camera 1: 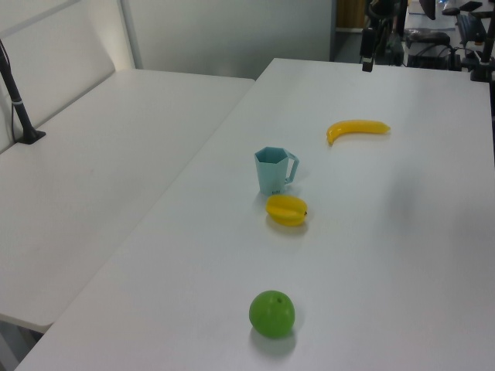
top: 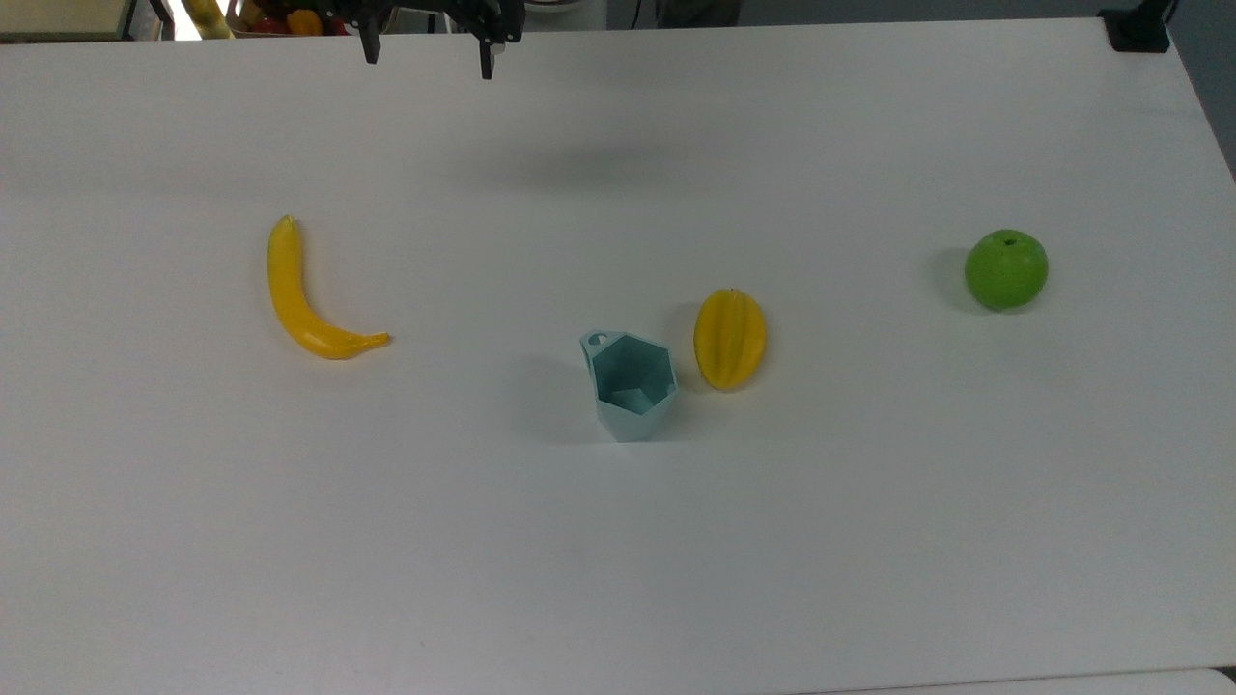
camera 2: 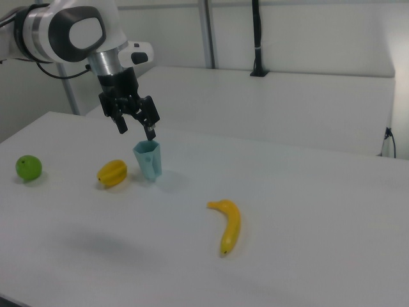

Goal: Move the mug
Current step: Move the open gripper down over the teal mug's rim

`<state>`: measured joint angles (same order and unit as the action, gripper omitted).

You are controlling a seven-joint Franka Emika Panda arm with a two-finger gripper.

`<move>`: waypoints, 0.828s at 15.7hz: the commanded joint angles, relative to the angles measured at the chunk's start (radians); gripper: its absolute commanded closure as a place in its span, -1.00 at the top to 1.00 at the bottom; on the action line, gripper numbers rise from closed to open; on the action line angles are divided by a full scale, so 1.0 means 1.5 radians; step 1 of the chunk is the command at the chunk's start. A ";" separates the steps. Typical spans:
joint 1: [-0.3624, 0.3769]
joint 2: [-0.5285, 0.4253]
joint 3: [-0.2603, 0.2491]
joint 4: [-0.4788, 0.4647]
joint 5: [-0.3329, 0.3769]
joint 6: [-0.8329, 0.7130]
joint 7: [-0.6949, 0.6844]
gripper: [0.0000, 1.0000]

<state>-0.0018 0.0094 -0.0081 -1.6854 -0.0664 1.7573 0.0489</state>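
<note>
My gripper should next take the teal mug by its small ring handle to move it across the white table.
The mug is a pale teal faceted cup with a hexagonal rim, standing upright near the table's middle; it also appears as the mug and the mug. Its small ring handle points toward the top view's upper left. My gripper hangs high above the far table edge, open with nothing between its fingers, well apart from the mug. In the right view the gripper sits in front of the mug's upper left.
A yellow starfruit lies just beside the mug on the top view's right. A banana lies to the top view's left, a green apple far to its right. A second white table adjoins.
</note>
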 commanded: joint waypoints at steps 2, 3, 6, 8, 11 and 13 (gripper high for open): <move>0.002 0.002 -0.003 -0.006 0.013 0.002 -0.009 1.00; 0.003 0.002 -0.003 -0.006 0.013 0.002 -0.009 1.00; 0.003 0.003 -0.002 -0.006 0.013 0.003 -0.012 1.00; 0.005 0.017 -0.002 -0.005 0.012 0.009 -0.016 1.00; 0.012 0.054 0.007 -0.004 0.014 0.085 -0.085 1.00; 0.024 0.084 0.016 -0.003 0.013 0.121 -0.105 1.00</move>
<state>0.0083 0.0727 0.0060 -1.6895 -0.0647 1.8549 -0.0410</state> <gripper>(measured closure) 0.000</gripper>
